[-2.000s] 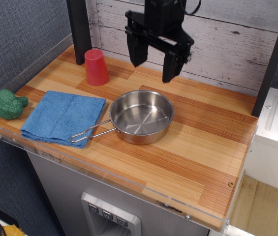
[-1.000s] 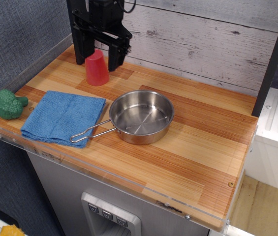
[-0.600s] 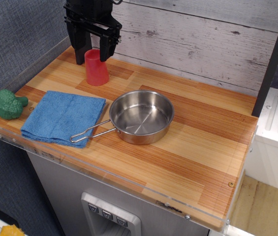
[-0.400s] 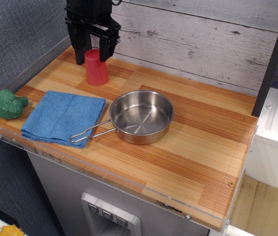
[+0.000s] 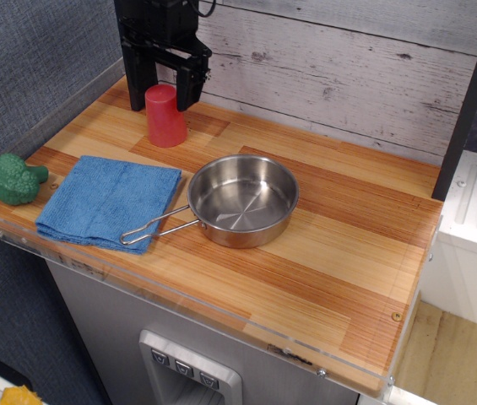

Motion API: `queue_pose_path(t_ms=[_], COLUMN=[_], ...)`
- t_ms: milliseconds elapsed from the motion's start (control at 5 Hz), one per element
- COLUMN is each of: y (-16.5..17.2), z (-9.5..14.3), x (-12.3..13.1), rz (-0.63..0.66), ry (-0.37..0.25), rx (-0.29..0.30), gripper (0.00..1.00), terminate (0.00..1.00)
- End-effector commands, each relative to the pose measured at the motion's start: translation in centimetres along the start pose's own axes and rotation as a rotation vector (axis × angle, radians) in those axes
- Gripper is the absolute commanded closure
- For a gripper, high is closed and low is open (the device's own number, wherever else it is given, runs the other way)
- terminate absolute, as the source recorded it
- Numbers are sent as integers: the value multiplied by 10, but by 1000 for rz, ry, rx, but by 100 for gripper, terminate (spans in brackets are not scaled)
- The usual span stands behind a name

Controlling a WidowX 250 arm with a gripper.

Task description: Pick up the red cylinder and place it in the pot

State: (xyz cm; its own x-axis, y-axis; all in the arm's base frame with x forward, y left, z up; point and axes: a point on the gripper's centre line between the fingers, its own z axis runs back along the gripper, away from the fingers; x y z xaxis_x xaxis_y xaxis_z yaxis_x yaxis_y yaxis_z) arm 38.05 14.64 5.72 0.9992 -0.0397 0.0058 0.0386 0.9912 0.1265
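My gripper grabs the cylinder by its upper part [image 5: 162, 101] next, to set the red cylinder in the steel pot [image 5: 242, 204].
The red cylinder [image 5: 165, 116] stands upright on the wooden counter at the back left. My black gripper [image 5: 164, 94] is open and hangs over it, with one finger to the left and one finger [image 5: 189, 87] to the right of its top. The fingers straddle the cylinder's upper part; I cannot tell whether they touch it. The pot [image 5: 244, 201], a shallow shiny steel pan with a wire loop handle [image 5: 149, 229], sits empty at the counter's middle, to the right and in front of the cylinder.
A folded blue cloth [image 5: 108, 201] lies left of the pot. A green broccoli toy [image 5: 16, 177] sits at the far left edge. A black post [image 5: 133, 34] and the white plank wall [image 5: 348, 59] stand right behind the gripper.
My gripper has moved from above the pot's far side to the left and come down over the red cylinder. In the last half second it shifted slightly right. The cylinder has not moved.
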Motion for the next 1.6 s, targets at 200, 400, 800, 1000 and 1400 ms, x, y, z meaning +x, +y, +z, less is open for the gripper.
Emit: queue_pose_path(t_ms=[200, 400, 800, 1000, 1400], y=[10, 10, 4, -7, -50], z=[7, 6, 27, 42, 67], x=[2, 0, -5, -8, -22], rz=[25, 40, 18, -3, -32], ry=[-23, -8, -15, -27, -86], rx=[0, -18, -8, 13, 0], gripper=[100, 100, 100, 100, 100], terminate=[0, 0, 0, 0, 0])
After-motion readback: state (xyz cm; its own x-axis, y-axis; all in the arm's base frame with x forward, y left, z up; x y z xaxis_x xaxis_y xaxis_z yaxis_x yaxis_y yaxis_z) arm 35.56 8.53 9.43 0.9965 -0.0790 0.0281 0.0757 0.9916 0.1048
